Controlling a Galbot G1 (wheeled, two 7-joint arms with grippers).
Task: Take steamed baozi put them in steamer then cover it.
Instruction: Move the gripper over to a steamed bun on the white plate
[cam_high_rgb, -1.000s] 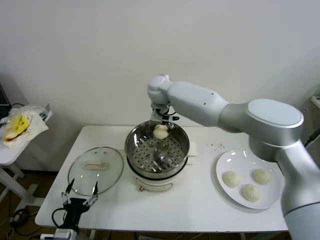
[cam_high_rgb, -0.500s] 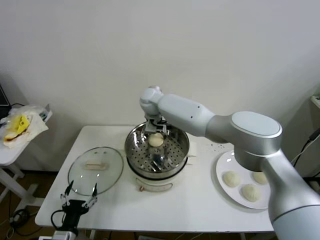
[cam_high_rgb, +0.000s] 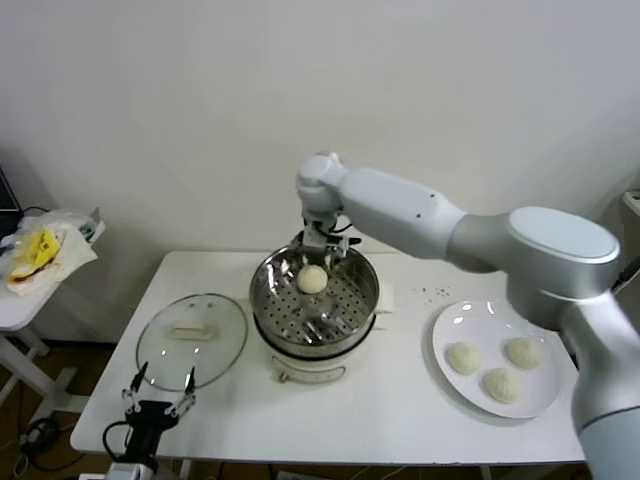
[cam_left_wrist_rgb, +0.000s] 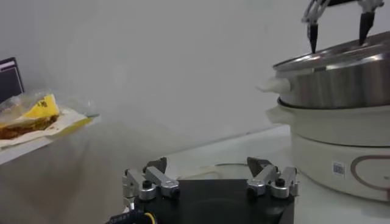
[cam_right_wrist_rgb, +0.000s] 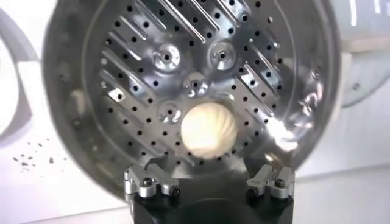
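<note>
Next, my right gripper grabs the baozi on the white plate by its rounded sides to fill the steamer (cam_high_rgb: 352, 303) with another.
One baozi (cam_high_rgb: 313, 280) lies on the perforated bottom of the steel steamer (cam_high_rgb: 352, 303), toward its back; it also shows in the right wrist view (cam_right_wrist_rgb: 208, 129). My right gripper (cam_high_rgb: 322, 246) hovers just above that bun, open and empty, its fingers (cam_right_wrist_rgb: 148, 179) standing either side of the bun. Three more baozi (cam_high_rgb: 462, 357) lie on the white plate (cam_high_rgb: 450, 322) at the right. My left gripper (cam_high_rgb: 158, 396) is parked open at the table's front left edge, next to the glass lid (cam_high_rgb: 190, 338).
The steamer sits in a cream pot base (cam_high_rgb: 312, 371) at the table's middle, seen from the side in the left wrist view (cam_left_wrist_rgb: 341, 149). A side table with a yellow bag (cam_high_rgb: 40, 252) stands to the left. The wall is close behind.
The right gripper lowered the baozi into the steamer, opened and rose a little; the bun now lies on the perforated bottom. The left arm has not moved.
</note>
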